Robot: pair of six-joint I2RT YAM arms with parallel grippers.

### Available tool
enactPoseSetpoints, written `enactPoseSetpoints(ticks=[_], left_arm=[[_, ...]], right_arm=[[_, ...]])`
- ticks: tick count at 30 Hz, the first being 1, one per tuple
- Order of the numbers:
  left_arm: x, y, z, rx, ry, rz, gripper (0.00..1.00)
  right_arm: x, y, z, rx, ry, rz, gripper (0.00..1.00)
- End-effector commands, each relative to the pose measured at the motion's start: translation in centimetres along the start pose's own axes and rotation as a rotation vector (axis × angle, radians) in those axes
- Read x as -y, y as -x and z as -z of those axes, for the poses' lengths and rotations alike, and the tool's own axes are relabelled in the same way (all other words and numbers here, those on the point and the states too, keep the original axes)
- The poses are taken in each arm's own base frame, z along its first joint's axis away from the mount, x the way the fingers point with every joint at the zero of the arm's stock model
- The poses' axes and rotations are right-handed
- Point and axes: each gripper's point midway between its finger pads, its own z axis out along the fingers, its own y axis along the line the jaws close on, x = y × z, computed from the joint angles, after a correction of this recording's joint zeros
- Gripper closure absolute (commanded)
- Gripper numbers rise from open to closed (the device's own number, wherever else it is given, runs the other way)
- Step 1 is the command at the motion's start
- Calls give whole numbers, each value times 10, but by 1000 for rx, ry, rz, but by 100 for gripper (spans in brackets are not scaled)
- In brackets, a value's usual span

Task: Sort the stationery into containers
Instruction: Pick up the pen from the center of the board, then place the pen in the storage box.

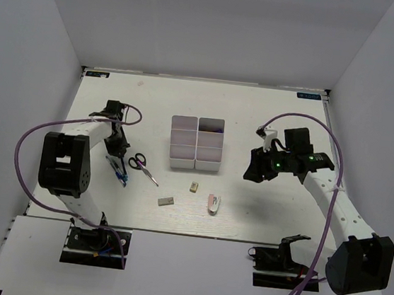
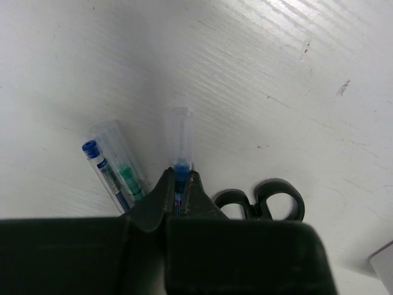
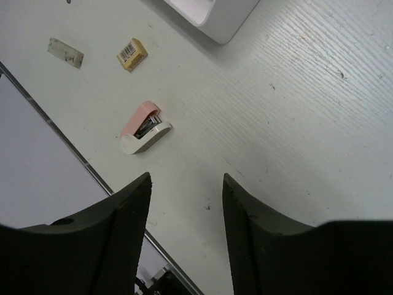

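Observation:
The clear-capped pen is pinched at its blue part from both sides by my left gripper's fingers, so it would come up off the table if I raised that gripper now.
My left gripper point(image 1: 118, 156) is at the table's left, and in its wrist view the left gripper point(image 2: 179, 176) is shut on a clear-capped highlighter with a blue-purple tip point(image 2: 178, 147), low over the table. A blue pen point(image 2: 102, 171) and a green highlighter point(image 2: 129, 177) lie just left of it. The black-handled scissors point(image 2: 264, 198) lie just right, and show from above point(image 1: 143, 167). My right gripper point(image 1: 255, 171) is open and empty right of the six white bins point(image 1: 197, 143). The white-pink stapler point(image 3: 144, 128), beige eraser point(image 3: 132, 54) and grey-white block point(image 3: 65, 53) lie ahead of it.
The table's near edge, a metal strip point(image 3: 73, 153), runs close to the stapler. A bin corner point(image 3: 215, 15) shows at the top of the right wrist view. White walls enclose the table on the left, right and back.

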Motion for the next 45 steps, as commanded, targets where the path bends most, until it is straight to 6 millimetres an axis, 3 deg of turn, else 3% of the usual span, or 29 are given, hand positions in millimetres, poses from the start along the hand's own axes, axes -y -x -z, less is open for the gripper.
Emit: enactPoseSetpoints(ticks=[1, 3, 5, 7, 8, 10, 11, 12, 13, 14, 15, 17, 20, 22, 24, 25, 27, 33, 45], left_arm=[[14, 28, 38, 127, -82, -11, 100], [30, 37, 65, 176, -151, -33, 100], [57, 48, 100, 251, -242, -77, 100], [77, 50, 119, 282, -319, -107, 100], [104, 49, 145, 333, -397, -159, 100], [130, 50, 166, 386, -500, -215, 100], [154, 36, 183, 419, -562, -280, 100], [169, 50, 199, 528, -592, -297, 100], [183, 44, 208, 568, -609, -351, 100], [193, 50, 218, 629, -614, -383, 100], [215, 38, 233, 672, -651, -435, 100], [222, 57, 235, 795, -549, -459, 100], [263, 57, 263, 972, -481, -533, 100], [268, 68, 273, 1070, -384, -604, 100], [284, 60, 273, 1118, -318, -684, 100], [293, 67, 288, 1192, -341, -648, 100], [300, 65, 283, 1242, -282, -691, 100], [313, 59, 267, 1244, -341, -710, 100], [293, 53, 212, 1150, -471, -677, 100]], right_arm=[[-5, 1, 0, 13, 41, 8, 46], [-6, 2, 2, 16, 47, 9, 48], [-5, 1, 1, 12, 47, 5, 58], [-5, 1, 0, 9, 50, 4, 70], [-5, 1, -1, 10, 51, 6, 74], [-4, 1, -1, 15, 48, 7, 88], [-3, 0, -2, 12, 44, 5, 97], [-2, 0, -3, 15, 41, 15, 100], [-1, 0, -3, 17, 37, 13, 100], [-2, -1, -3, 16, 40, 15, 100], [-1, 0, -3, 22, 36, 21, 100], [0, -1, -4, 22, 36, 24, 100], [1, -3, -6, 16, 37, 22, 100], [1, -4, -7, 10, 39, 20, 100], [0, -4, -7, 9, 42, 20, 100], [1, -5, -7, 11, 41, 20, 100], [1, -5, -8, 6, 46, 19, 100], [1, -6, -8, 5, 50, 24, 100], [1, -6, -8, 5, 54, 19, 100]])
